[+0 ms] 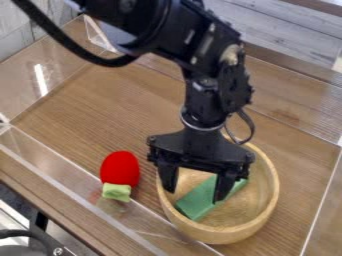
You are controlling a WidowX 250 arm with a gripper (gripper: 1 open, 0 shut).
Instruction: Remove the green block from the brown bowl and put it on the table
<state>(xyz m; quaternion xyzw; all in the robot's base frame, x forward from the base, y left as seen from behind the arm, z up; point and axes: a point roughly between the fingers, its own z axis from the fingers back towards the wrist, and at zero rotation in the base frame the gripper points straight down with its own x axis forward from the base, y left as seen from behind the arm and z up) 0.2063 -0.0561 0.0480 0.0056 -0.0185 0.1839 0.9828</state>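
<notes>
My gripper will next take the green block (201,199) out of the brown bowl, and it will grab the block by its raised end (230,186) to do so.
A green block (201,199) lies slanted inside the brown bowl (261,211) at the lower right of the camera view. My black gripper (198,180) points straight down over the bowl, open. One finger hangs at the bowl's left rim and the other over the block's upper right end. The block's upper part sits between the fingers, and I cannot tell whether they touch it. The block rests on the bowl's floor.
A red strawberry-like toy (119,171) with a green base lies on the wooden table (94,120) left of the bowl. Clear plastic walls (40,75) enclose the work area on the left, back and front.
</notes>
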